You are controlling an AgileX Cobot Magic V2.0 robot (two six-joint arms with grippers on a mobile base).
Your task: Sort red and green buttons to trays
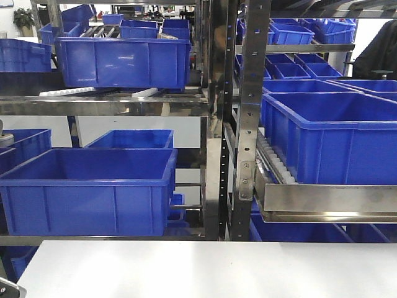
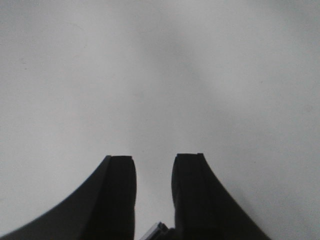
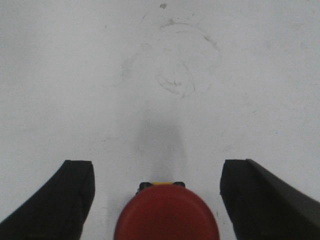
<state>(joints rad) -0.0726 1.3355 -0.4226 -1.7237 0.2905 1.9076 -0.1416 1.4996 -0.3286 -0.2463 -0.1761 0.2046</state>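
Note:
My right gripper takes hold of the red button by the dark body behind its red mushroom cap point(image 3: 166, 216) next, to sort the button into its tray.
The red button point(image 3: 166, 212) shows in the right wrist view, its red mushroom cap at the bottom centre with a dark and yellow body edge behind it, standing on the white table. My right gripper point(image 3: 156, 167) is open, its two black fingers wide on either side of the button without touching it. My left gripper point(image 2: 153, 159) is closed on a small black and silvery thing, above bare grey-white table. The green button and both trays are out of view. Only a small part of my left gripper shows in the front view, at the bottom left corner.
Metal racks point(image 1: 214, 124) behind the white table point(image 1: 211, 270) hold several deep blue crates point(image 1: 87, 189); one large crate sits on a roller shelf at right point(image 1: 332, 133). Faint scuff rings point(image 3: 175, 80) mark the table beyond the red button.

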